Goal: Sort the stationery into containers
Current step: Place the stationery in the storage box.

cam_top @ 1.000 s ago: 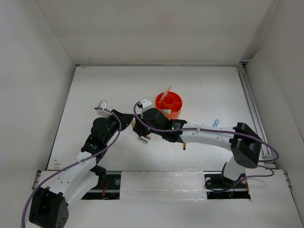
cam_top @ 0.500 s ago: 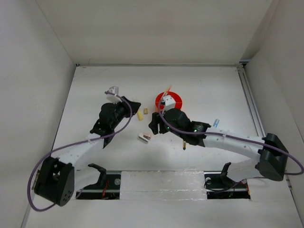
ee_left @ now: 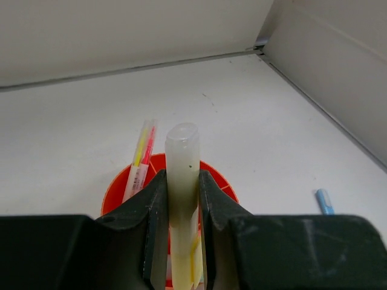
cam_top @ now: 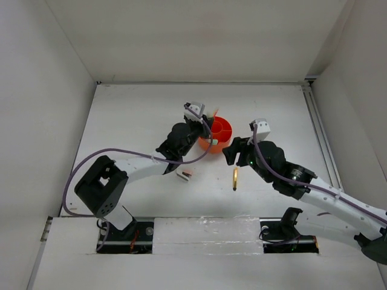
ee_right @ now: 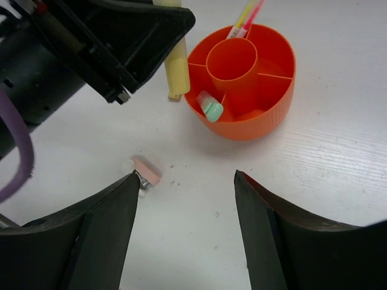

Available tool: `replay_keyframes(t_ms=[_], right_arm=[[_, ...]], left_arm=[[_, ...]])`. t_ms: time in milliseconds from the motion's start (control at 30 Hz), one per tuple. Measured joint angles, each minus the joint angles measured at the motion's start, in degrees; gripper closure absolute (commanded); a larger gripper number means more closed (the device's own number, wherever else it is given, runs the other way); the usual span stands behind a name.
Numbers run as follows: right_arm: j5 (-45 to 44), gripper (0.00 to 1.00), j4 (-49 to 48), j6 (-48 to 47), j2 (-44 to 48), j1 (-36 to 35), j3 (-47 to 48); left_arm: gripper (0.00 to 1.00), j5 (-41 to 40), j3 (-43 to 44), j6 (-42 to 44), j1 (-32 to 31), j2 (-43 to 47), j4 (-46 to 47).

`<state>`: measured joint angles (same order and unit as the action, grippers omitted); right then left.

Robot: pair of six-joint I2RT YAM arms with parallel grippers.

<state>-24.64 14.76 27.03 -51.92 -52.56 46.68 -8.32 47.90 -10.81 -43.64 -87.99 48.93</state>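
The marker's lower end hangs beside the organiser's rim and would end on the tabletop, so it is too early for my left gripper to open. I should first lower the gripper about 6 cm and move it about 2 cm outward.
My left gripper [ee_left: 182,176] is shut on a pale yellow marker [ee_left: 182,151], which it holds upright just over the near-left rim of the orange organiser [cam_top: 222,128]. The marker [ee_right: 175,66] hangs beside the rim, its lower end above the table. A pink and yellow pen [ee_left: 141,158] stands in the organiser [ee_right: 266,115], and a green-capped marker [ee_right: 211,107] lies in a front compartment. My right gripper [ee_right: 186,176] is open over bare table in front of the organiser, with nothing between its fingers. The pink-white stapler [ee_right: 145,171] lies by its left fingertip.
A gold pen [cam_top: 234,179] lies on the table in front of my right gripper. A blue pen [ee_left: 323,201] lies to the right of the organiser. The left arm [cam_top: 139,164] stretches across the middle of the table. White walls close in the table on three sides.
The left gripper has travelled right from the table's left side to the organiser, carrying the yellow marker. The right gripper has opened and drawn back to the right.
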Motion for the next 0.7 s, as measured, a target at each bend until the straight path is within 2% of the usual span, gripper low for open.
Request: replay_keyframes(t_ms=[400, 700], right_arm=[[0.24, 0.30, 3.21, 0.02, 3.58, 2.36, -0.76], [1.33, 0.29, 3.28, -0.11, 3.54, 2.73, -0.76]], left_arm=[[1.00, -10.60, -1.03, 11.02, -3.74, -6.27, 15.61], [1.00, -14.40, -4.98, 14.01, -4.63, -9.70, 22.32]])
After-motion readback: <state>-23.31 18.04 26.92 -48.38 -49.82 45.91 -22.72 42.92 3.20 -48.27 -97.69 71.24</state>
